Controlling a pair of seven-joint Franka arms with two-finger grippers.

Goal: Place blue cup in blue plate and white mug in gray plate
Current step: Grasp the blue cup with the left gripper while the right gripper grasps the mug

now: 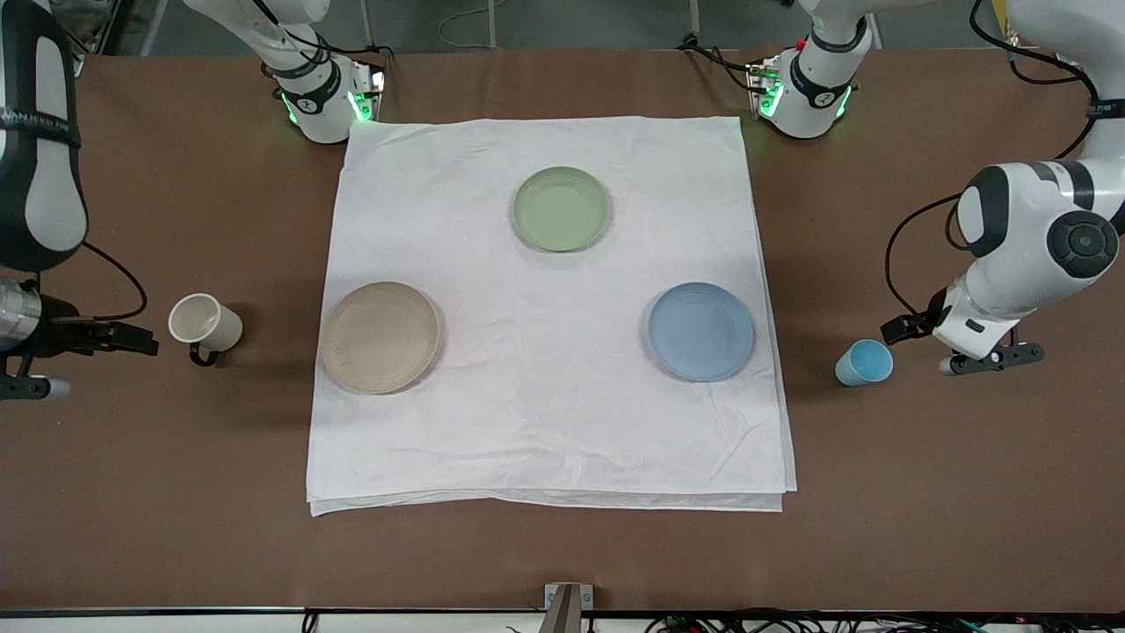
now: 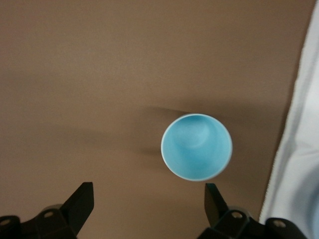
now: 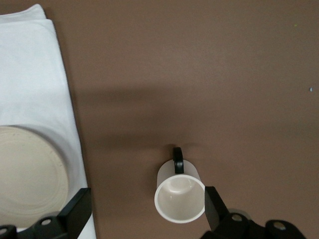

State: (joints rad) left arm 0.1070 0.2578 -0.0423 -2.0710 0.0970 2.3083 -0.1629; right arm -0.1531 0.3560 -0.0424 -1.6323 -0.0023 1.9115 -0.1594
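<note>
The white mug (image 1: 205,325) needs to go in the gray plate, so the robot's right gripper should grab it by its black handle next.
The blue cup (image 1: 864,362) stands upright on the bare table beside the cloth, at the left arm's end. My left gripper (image 1: 910,331) hovers beside it, open and empty; in the left wrist view the cup (image 2: 196,146) sits just past the gripper (image 2: 148,206), close to one fingertip. The white mug (image 1: 205,325) stands on the bare table at the right arm's end. My right gripper (image 1: 132,338) is open beside it; in the right wrist view the mug (image 3: 180,196) lies partly between the jaws of that gripper (image 3: 145,209). The blue plate (image 1: 700,331) and beige plate (image 1: 380,337) lie empty on the cloth.
A white cloth (image 1: 545,422) covers the middle of the brown table. A pale green plate (image 1: 562,208) lies on it, farther from the front camera than the other two plates. The beige plate (image 3: 30,179) and the cloth edge (image 3: 55,99) show in the right wrist view.
</note>
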